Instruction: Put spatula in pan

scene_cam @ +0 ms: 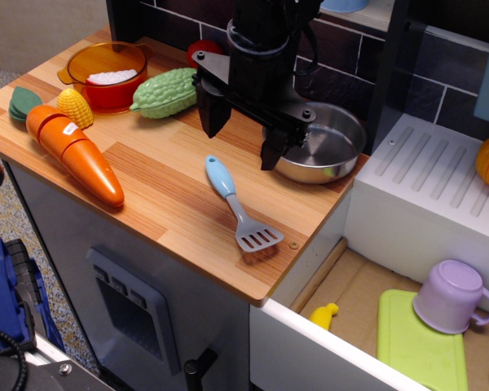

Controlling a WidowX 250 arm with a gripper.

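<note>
The spatula needs to go in the pan (330,145). So my gripper should next grab the spatula by its light blue handle (220,177).
The spatula (238,206) lies flat on the wooden counter, its light blue handle pointing back left and its grey slotted blade near the front right corner. The shiny steel pan (330,145) stands at the counter's right edge, just behind and right of the spatula. My black gripper (243,140) hangs above the counter, over the spot just behind the spatula's handle end, with its two fingers spread wide and nothing between them. Its right finger (273,151) overlaps the pan's left rim in this view.
An orange carrot (75,151), a corn piece (76,107), a green gourd (165,92) and an orange translucent bowl (107,72) lie on the counter's left half. A white sink unit (428,195) is to the right; below it are a purple cup (450,296) and a green board (416,342).
</note>
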